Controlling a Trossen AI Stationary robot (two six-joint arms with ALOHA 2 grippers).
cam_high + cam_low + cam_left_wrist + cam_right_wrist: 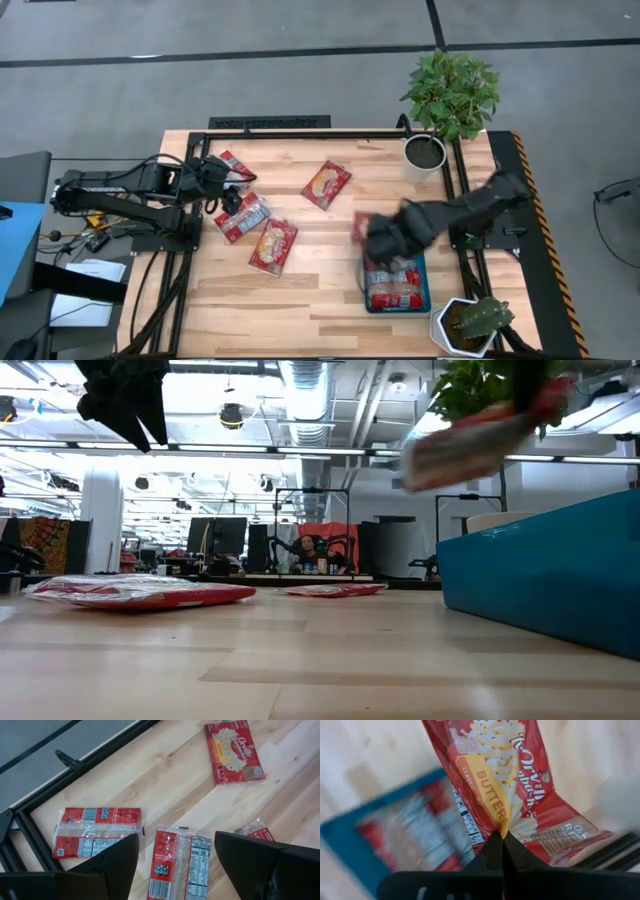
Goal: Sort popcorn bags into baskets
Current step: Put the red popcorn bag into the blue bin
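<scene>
Most of the popcorn bag sticks out past the blue tray's rim (364,286). My right gripper needs to lower the bag about 8 cm and move it about 6 cm across, over the tray, before it lets go.
Several red popcorn bags lie flat on the wooden table: one near the far-left corner (233,165), two by the left arm (242,217) (273,245), one mid-table (326,184). My left gripper (228,190) hovers open above the left group, seen in its wrist view as bags (97,832) (175,865) below the fingers. My right gripper (378,238) is shut on another bag (361,226) at the far-left corner of the blue tray (426,285), which holds more bags (393,285). My right gripper (501,840) pinches the bag between its two fingertips at one edge of its printed front (501,822), where the wrapper puckers into a crease. The bag (480,432) is lifted clear of table and tray, tilted, mostly out past the tray's rim.
A white pot with a leafy plant (440,120) stands at the far-right corner and a pot with a cactus (470,325) at the near-right corner, close to the tray. A black frame rail (300,133) runs along the far edge. Bare wood lies in the near-left area.
</scene>
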